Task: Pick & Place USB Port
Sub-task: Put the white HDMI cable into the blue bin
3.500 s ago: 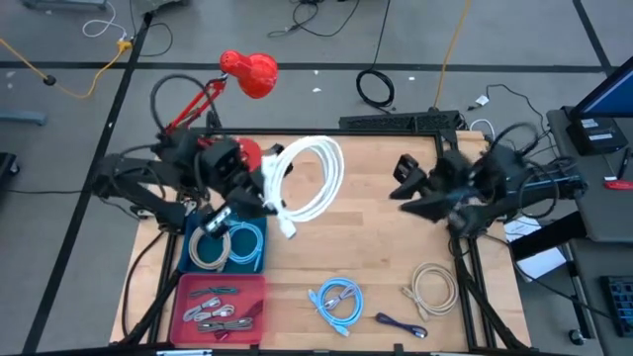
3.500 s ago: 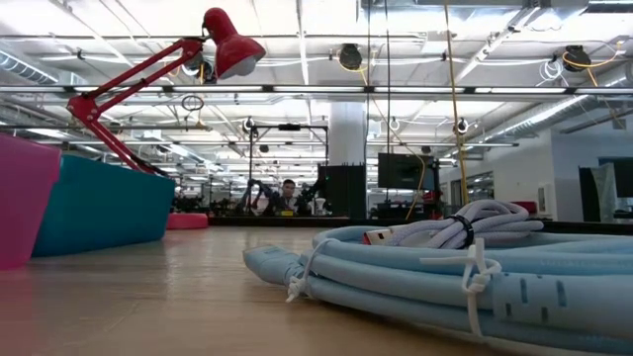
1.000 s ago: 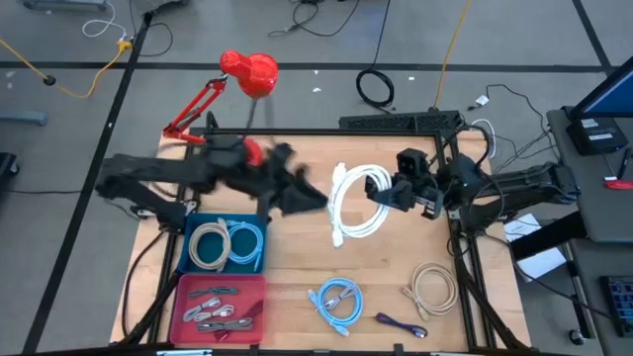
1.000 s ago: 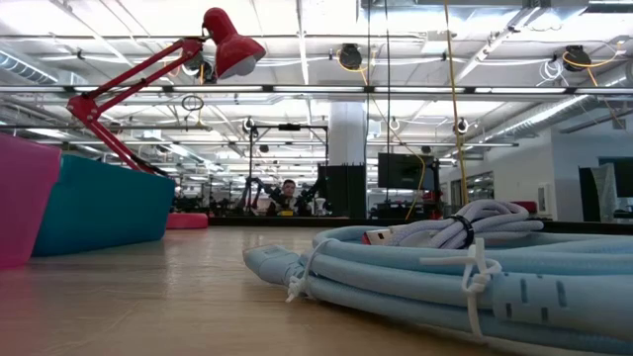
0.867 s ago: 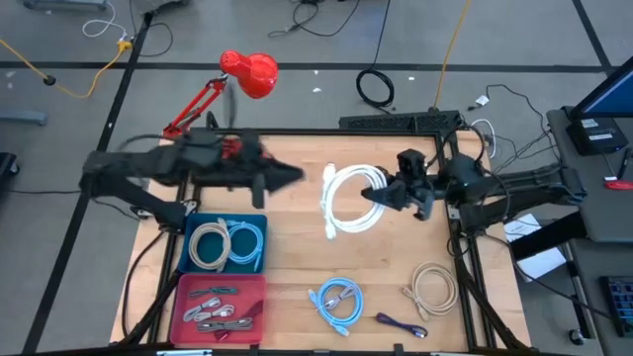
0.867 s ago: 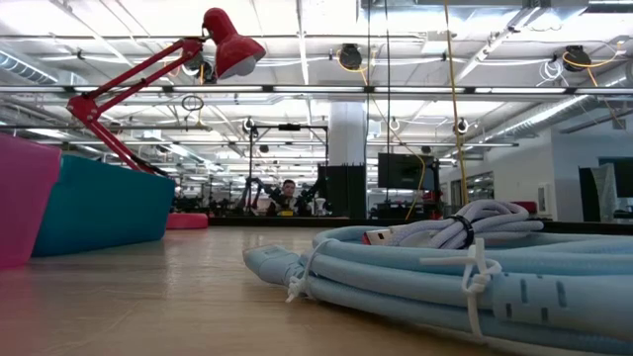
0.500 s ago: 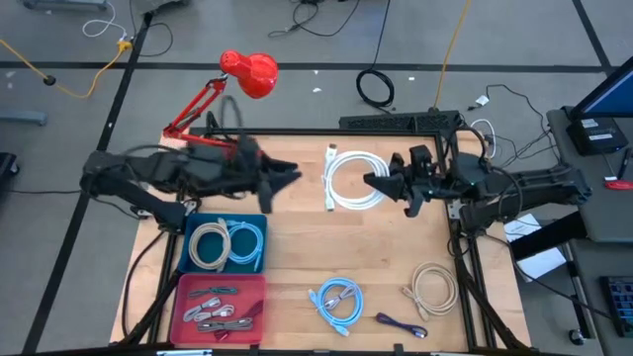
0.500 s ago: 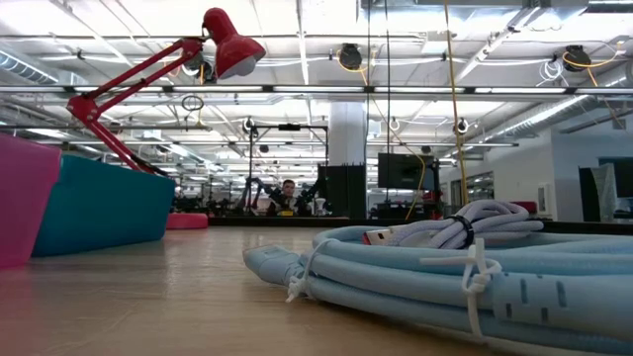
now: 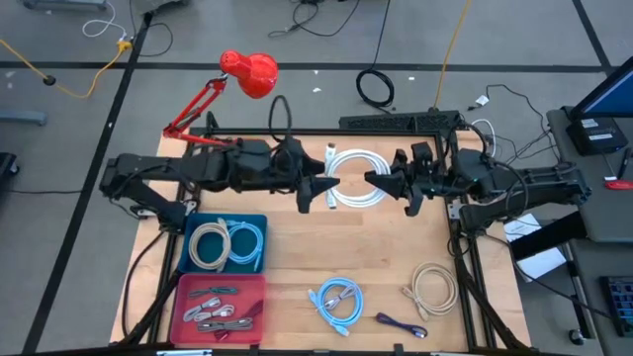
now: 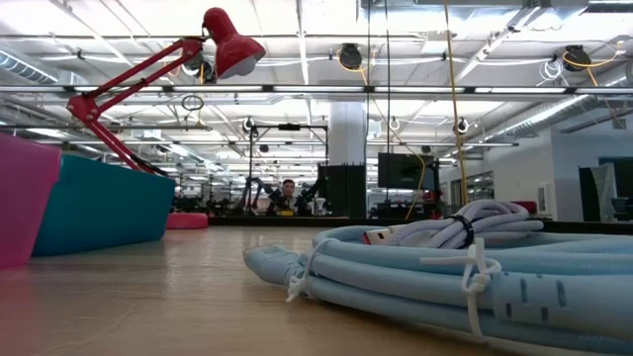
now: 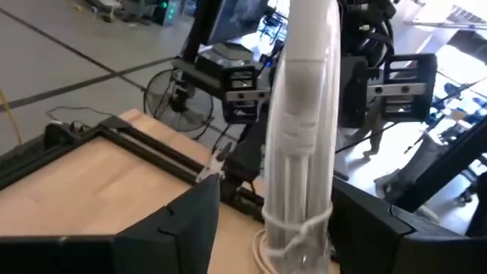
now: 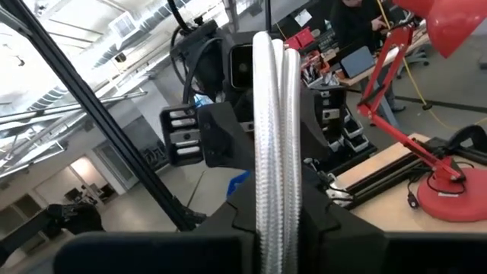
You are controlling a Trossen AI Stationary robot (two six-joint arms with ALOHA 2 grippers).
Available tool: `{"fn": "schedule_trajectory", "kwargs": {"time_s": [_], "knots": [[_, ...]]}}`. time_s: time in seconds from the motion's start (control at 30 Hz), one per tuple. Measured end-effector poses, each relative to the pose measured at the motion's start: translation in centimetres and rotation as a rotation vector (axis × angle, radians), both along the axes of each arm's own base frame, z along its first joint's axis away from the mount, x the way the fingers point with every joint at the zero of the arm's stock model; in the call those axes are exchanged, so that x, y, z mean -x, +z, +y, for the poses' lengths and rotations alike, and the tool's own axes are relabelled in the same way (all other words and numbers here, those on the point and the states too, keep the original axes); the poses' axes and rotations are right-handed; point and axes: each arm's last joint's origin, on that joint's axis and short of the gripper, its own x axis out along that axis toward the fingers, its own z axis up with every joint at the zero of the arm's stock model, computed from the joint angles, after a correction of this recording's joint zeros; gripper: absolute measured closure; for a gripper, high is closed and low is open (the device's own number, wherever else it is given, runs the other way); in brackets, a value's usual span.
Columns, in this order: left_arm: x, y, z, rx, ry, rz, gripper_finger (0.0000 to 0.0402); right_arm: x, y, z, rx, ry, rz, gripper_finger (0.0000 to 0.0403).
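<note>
My left gripper should next grab the coil's tied side (image 9: 331, 186) beside the plug to lay it in the blue bin.
A white coiled cable (image 9: 351, 178) is held above the far middle of the table, between my two grippers. My right gripper (image 9: 376, 182) is shut on the coil's right side and comes in from the table's right. My left gripper (image 9: 323, 187) is open at the coil's left side. In the left wrist view the coil (image 11: 300, 129) stands edge-on between my left gripper's (image 11: 278, 194) two spread fingers, with a gap on each side. In the right wrist view the coil (image 12: 272, 106) runs edge-on out of my right gripper (image 12: 272, 202). My right gripper pinches several strands of the coil's right side (image 12: 272, 171) between its two fingers. The fingers (image 9: 384, 182) come in level from the table's right. The coil lies roughly flat, clear of the table, with a short tail (image 9: 330, 201) at its left.
A blue bin (image 9: 255, 220) with two coiled cables and a red bin (image 9: 259, 297) with small cables stand at the near left. A light blue cable (image 9: 336, 299), a beige cable (image 9: 431, 287) and a small purple cable (image 9: 401, 324) lie near the front edge. A red lamp (image 9: 249, 71) stands at the far left.
My right gripper has carried the white coil toward the table's far edge and holds it there. My left gripper, drawn back to the left a second ago, has gone toward the table's right, and its open fingers now stand around the coil's left side.
</note>
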Motion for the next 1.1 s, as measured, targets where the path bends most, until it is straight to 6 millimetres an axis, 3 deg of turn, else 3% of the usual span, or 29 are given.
{"fn": "schedule_trajectory", "kwargs": {"time_s": [0.17,0.3,0.47,0.67,0.77,0.9,1.03,1.1], "knots": [[-0.5,0.1,0.2,0.011,-0.003,-0.040,0.0219,-0.1,-0.1,0.0,-0.004,0.002,0.009,0.0379],[-0.4,0.2,0.6,0.058,-0.022,-0.051,0.0335,0.0,0.2,0.1,0.021,0.040,-0.020,0.0375],[0.1,0.9,0.4,0.173,-0.094,-0.088,0.0339,0.2,1.2,0.5,0.038,0.191,-0.136,0.0307],[2.4,2.7,0.0,0.384,-0.232,-0.114,0.0339,1.1,3.0,1.2,0.012,0.416,-0.325,0.0251],[3.8,2.5,-0.2,0.537,-0.280,0.007,0.0339,2.2,4.0,1.5,0.033,0.506,-0.424,0.0237],[7.7,0.5,-1.7,0.691,-0.259,0.394,0.0339,3.1,4.3,1.9,0.020,0.532,-0.432,0.0232],[12.4,-1.7,-2.9,0.764,-0.080,0.783,0.0339,3.9,4.3,2.1,0.047,0.532,-0.408,0.0236],[14.3,-1.7,-3.2,0.769,0.014,0.842,0.0339,3.8,4.0,2.2,0.054,0.526,-0.380,0.0239]]}}
